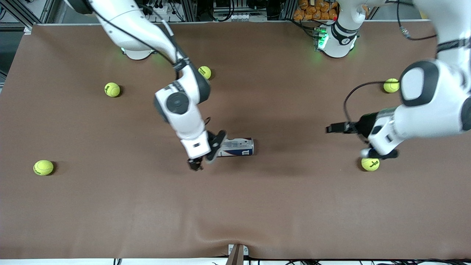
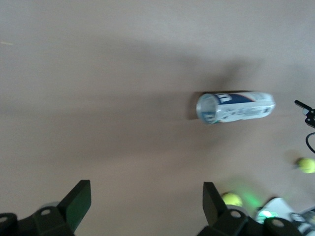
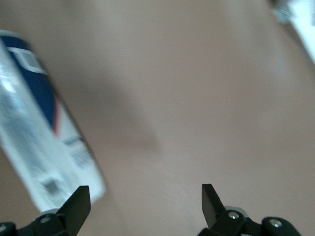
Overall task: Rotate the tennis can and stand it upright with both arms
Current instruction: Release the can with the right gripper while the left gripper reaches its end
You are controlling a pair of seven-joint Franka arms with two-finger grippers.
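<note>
I will next take hold of the can by its silver rim (image 1: 253, 146) with my left gripper, so that I can rotate the tennis can (image 1: 237, 147) upright.
The tennis can (image 1: 237, 147) lies on its side on the brown table, its silver rim pointing toward the left arm's end. My right gripper (image 1: 206, 154) is open and low at the can's other end. In the right wrist view the can (image 3: 39, 123) lies beside one finger (image 3: 78, 204), not between the jaws, and the gripper (image 3: 143, 204) holds nothing. My left gripper (image 1: 379, 154) is open and empty, well apart from the can, over a tennis ball (image 1: 370, 164). The left wrist view shows the can (image 2: 235, 107) side-on, far off from that gripper (image 2: 145, 206).
Other yellow-green tennis balls lie loose on the table: one (image 1: 204, 72) by the right arm, one (image 1: 112, 89), one (image 1: 43, 167) toward the right arm's end, and one (image 1: 391, 85) by the left arm. The cloth has a wrinkle (image 1: 206, 232) at the near edge.
</note>
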